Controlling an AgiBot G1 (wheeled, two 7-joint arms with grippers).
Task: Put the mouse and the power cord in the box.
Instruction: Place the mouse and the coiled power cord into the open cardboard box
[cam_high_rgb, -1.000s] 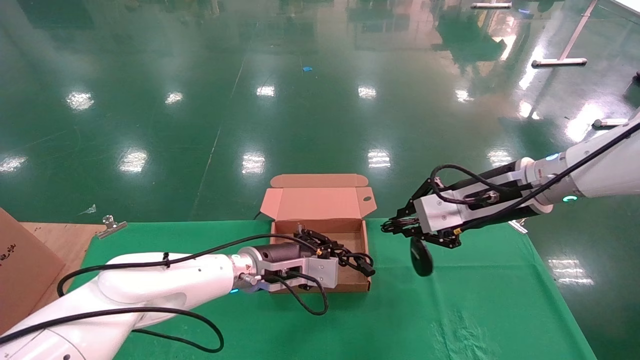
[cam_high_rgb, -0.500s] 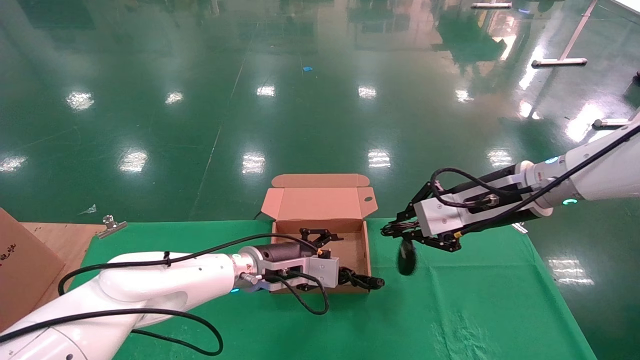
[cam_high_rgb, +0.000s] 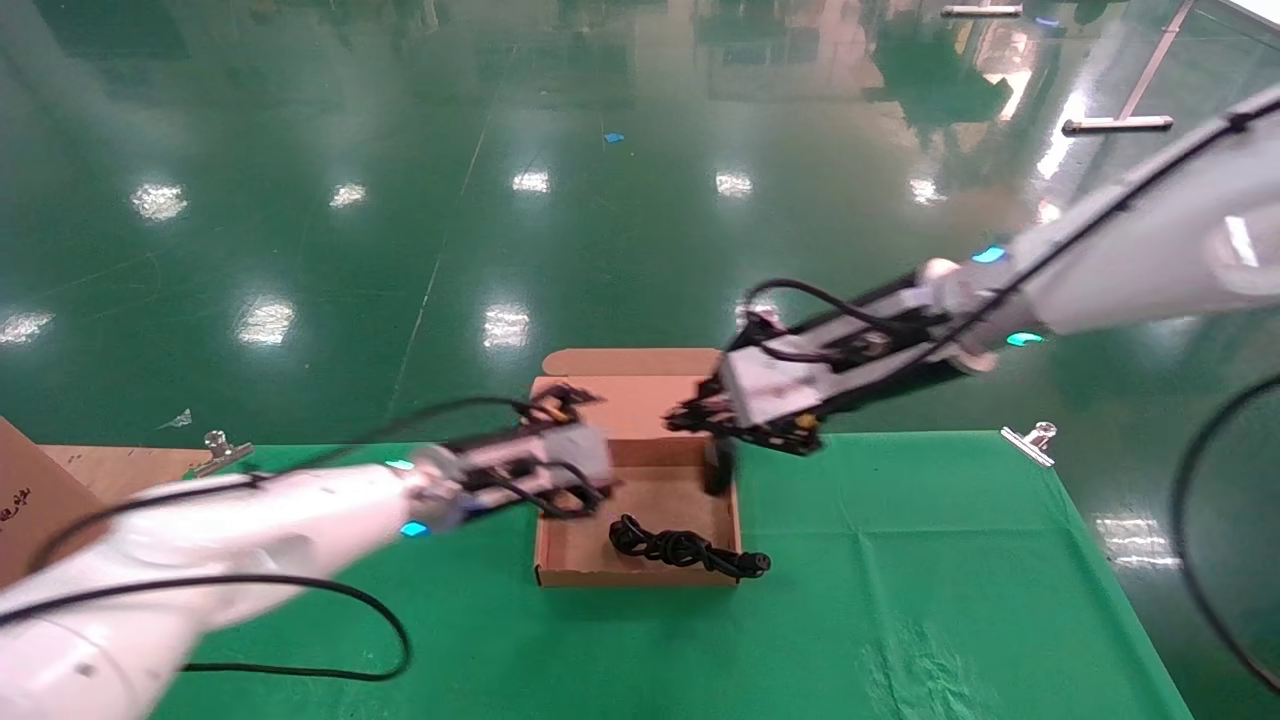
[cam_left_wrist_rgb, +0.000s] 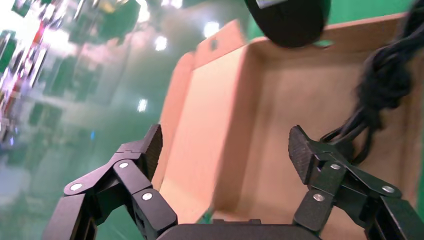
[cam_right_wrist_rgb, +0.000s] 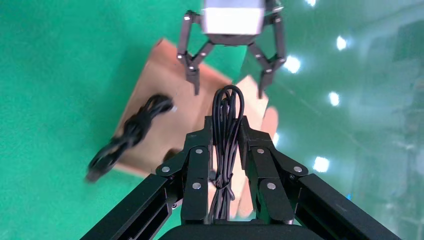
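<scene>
My right gripper should move the mouse about 7 cm across, farther over the box, and lower it about 5 cm before opening, as it dangles high above the bottom of the box in the head view.
The box (cam_high_rgb: 585, 555) stands open on the green cloth, its lid (cam_high_rgb: 640, 395) raised at the back. Inside lies the power cord (cam_high_rgb: 668, 545), its plug (cam_high_rgb: 752, 563) poking over the front right corner. My left gripper (cam_high_rgb: 565, 402) hovers open and empty above the box's far left corner; its wrist view shows its fingers (cam_left_wrist_rgb: 150, 146) spread, one over the box floor (cam_left_wrist_rgb: 280, 125), the other at the lid's outer edge. My right gripper (cam_high_rgb: 692, 415) is shut on the mouse's thin bundled cable (cam_right_wrist_rgb: 227, 107). The mouse (cam_high_rgb: 718, 470) dangles below it at the box's right wall, also seen as the mouse (cam_left_wrist_rgb: 290, 20).
A larger brown carton (cam_high_rgb: 25, 505) and a wooden board (cam_high_rgb: 115, 480) sit at the far left. Metal clips (cam_high_rgb: 222, 447) (cam_high_rgb: 1032, 440) pin the green cloth (cam_high_rgb: 900, 600) at the table's back edge. Beyond the table lies shiny green floor.
My left gripper let go of the power cord, which now lies in the box, then rose and drew back left. My right arm swung left, carrying the dangling mouse to the box.
</scene>
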